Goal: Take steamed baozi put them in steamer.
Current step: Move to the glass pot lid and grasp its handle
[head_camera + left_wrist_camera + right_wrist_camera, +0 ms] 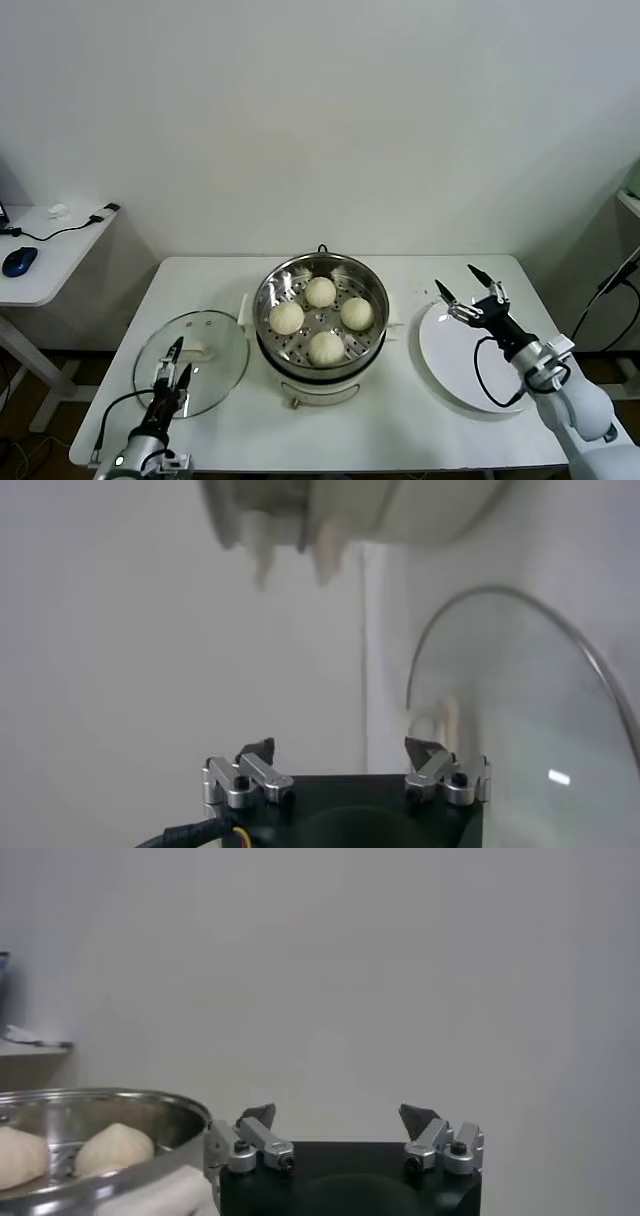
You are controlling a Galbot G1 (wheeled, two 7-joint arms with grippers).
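Observation:
My left gripper grabs the lid by its narrow cream handle (198, 352) next, since the glass lid (215, 345) lies wide and flat.
The steel steamer (372, 331) stands at the table's middle on its cream base. Several cream-white baozi lie on its perforated tray, one at the back (320, 291) and one at the front (326, 348). My right gripper (457, 280) hovers open and holding nothing over the far edge of the white plate (470, 365), right of the steamer. In the right wrist view the gripper (337, 1112) faces the wall, with the steamer rim (100, 1098) and two baozi (115, 1146) at one side. My left gripper (176, 362) (338, 746) stands open over the glass lid (215, 345), holding nothing.
The glass lid (520, 700) with its cream handle lies flat left of the steamer. The steamer's base (350, 510) shows beyond it in the left wrist view. A side table (55, 265) with a blue mouse (20, 261) stands far left. A wall closes the back.

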